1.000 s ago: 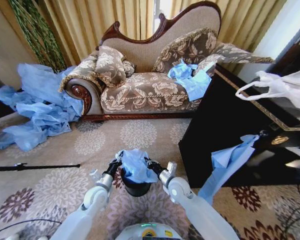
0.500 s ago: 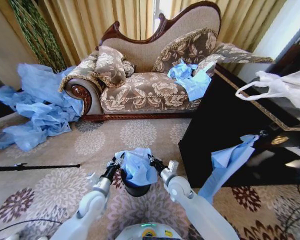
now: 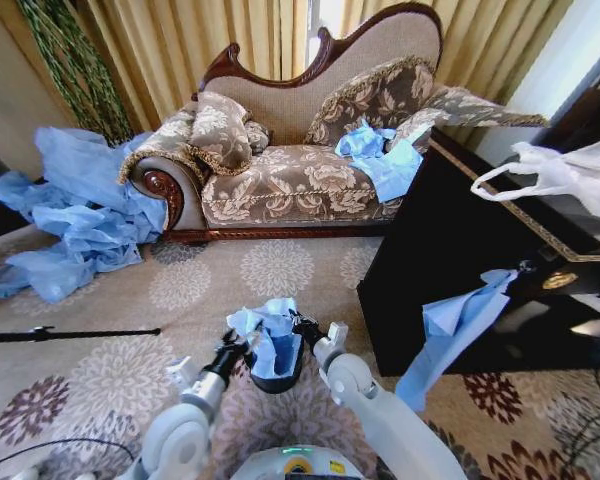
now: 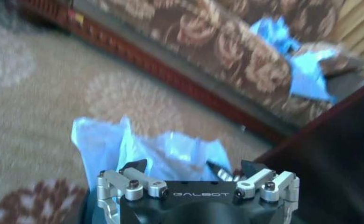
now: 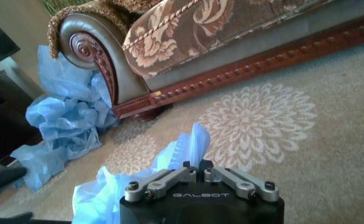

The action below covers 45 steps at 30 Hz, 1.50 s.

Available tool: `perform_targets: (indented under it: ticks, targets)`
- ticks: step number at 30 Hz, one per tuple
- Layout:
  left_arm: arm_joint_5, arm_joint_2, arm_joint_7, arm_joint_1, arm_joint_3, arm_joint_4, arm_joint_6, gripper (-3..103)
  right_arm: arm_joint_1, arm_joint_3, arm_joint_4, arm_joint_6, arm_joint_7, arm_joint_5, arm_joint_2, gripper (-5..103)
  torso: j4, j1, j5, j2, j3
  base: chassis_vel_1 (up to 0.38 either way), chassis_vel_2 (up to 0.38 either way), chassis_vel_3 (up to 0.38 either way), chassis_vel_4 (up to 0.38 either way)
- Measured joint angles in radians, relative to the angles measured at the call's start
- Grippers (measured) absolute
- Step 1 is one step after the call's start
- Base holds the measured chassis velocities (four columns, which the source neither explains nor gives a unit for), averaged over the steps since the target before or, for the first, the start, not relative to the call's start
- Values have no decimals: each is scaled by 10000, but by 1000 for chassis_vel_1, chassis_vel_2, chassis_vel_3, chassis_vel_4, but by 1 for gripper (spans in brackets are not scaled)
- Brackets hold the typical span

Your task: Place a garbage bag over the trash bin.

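The bag's middle (image 3: 270, 354) sags slack into the bin, so the robot's left gripper should next grip the bag by its loose edge standing above the bin's rim (image 3: 240, 321).
The small black trash bin (image 3: 285, 378) stands on the carpet just in front of me. The light blue garbage bag (image 3: 268, 330) lies crumpled over its mouth, part sagging inside and part sticking up above the rim. My left gripper (image 3: 238, 347) is at the bin's left side, and in the left wrist view this gripper (image 4: 194, 165) is open, with the bag (image 4: 163, 149) just beyond its fingertips. My right gripper (image 3: 298, 325) is at the bin's right rim. In the right wrist view this gripper (image 5: 199, 167) is shut on an edge of the bag (image 5: 191, 140).
A patterned sofa (image 3: 290, 180) stands ahead with blue plastic (image 3: 380, 155) on its seat. A big heap of blue sheeting (image 3: 75, 215) lies at the left. A black cabinet (image 3: 460, 260) at the right bears a white bag (image 3: 570, 175) and a hanging blue bag (image 3: 450, 335). A black rod (image 3: 70, 333) lies on the floor.
My left arm has drawn back toward me. The left gripper has let go of the bag's left edge and risen higher. The bag has sagged into the bin's mouth.
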Motion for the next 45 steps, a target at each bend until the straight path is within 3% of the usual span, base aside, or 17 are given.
perform_targets:
  ticks: [2,3,5,12,20,22,23,24,25,27,29,31,33,35,37,40,45]
  targets:
    - [-433,99,-723,-253,169,81,456,100,-5,-23,-24,0,7,-29,13,0,-1,0,1,0,0,0,0,0,0]
    - [-433,99,-723,-253,169,81,456,100,-5,-23,-24,0,7,-29,13,0,-1,0,1,0,0,0,0,0,0]
    - [-558,159,-1293,-359,244,219,788,100,-16,-30,-111,1,-6,-163,50,0,1,0,1,0,0,0,0,0,0]
    - [-407,227,-1533,-860,656,813,964,101,-24,-70,-317,65,-115,-527,132,0,1,0,1,0,1,0,0,0,0]
    - [-722,164,-1536,-1530,1422,1253,879,76,0,-196,-356,72,-111,-527,116,0,1,0,2,0,1,0,0,0,0]
    - [-725,97,-1759,-1601,1643,1391,779,65,5,-198,-387,78,-117,-527,121,0,2,0,1,0,1,0,0,0,0]
    - [-734,81,-1816,-1601,1660,1399,774,65,5,-199,-393,80,-123,-526,121,0,2,0,1,0,1,0,0,0,0]
    - [-737,43,-1911,-1587,1679,1442,760,54,4,-198,-419,89,-149,-530,120,0,2,0,2,0,1,0,0,0,0]
    - [-737,43,-1911,-1587,1679,1442,760,54,4,-198,-419,89,-149,-530,120,0,2,0,2,0,1,0,0,0,0]
    - [-699,-11,-1946,-1606,1695,1621,694,43,-19,-196,-520,154,-205,-607,119,0,3,0,1,0,1,0,0,0,0]
    - [-661,-44,-1952,-1639,1712,1691,627,43,-27,-196,-540,165,-216,-622,123,0,2,0,1,0,1,0,0,0,0]
    - [-646,-76,-1985,-1682,1709,1739,543,27,-37,-197,-549,175,-224,-623,120,0,1,0,1,0,1,0,0,0,0]
    - [-652,-75,-1989,-1679,1692,1739,529,27,-37,-197,-549,175,-225,-620,114,0,2,0,1,0,1,0,0,0,0]
    - [-658,-48,-1993,-1615,1546,1735,489,16,-36,-194,-536,175,-224,-601,89,0,1,0,1,0,1,0,0,0,0]
    - [-658,-40,-1993,-1580,1481,1722,476,16,-36,-187,-529,176,-224,-597,82,0,2,0,1,0,1,0,0,0,0]
    - [-659,29,-1999,-1346,1126,1568,378,2,-81,-128,-443,181,-224,-588,31,0,2,0,2,0,1,0,0,0,0]
    - [-445,121,-2062,-1026,880,1402,168,0,-239,15,-245,212,-215,-593,21,0,2,0,0,0,1,0,0,0,0]
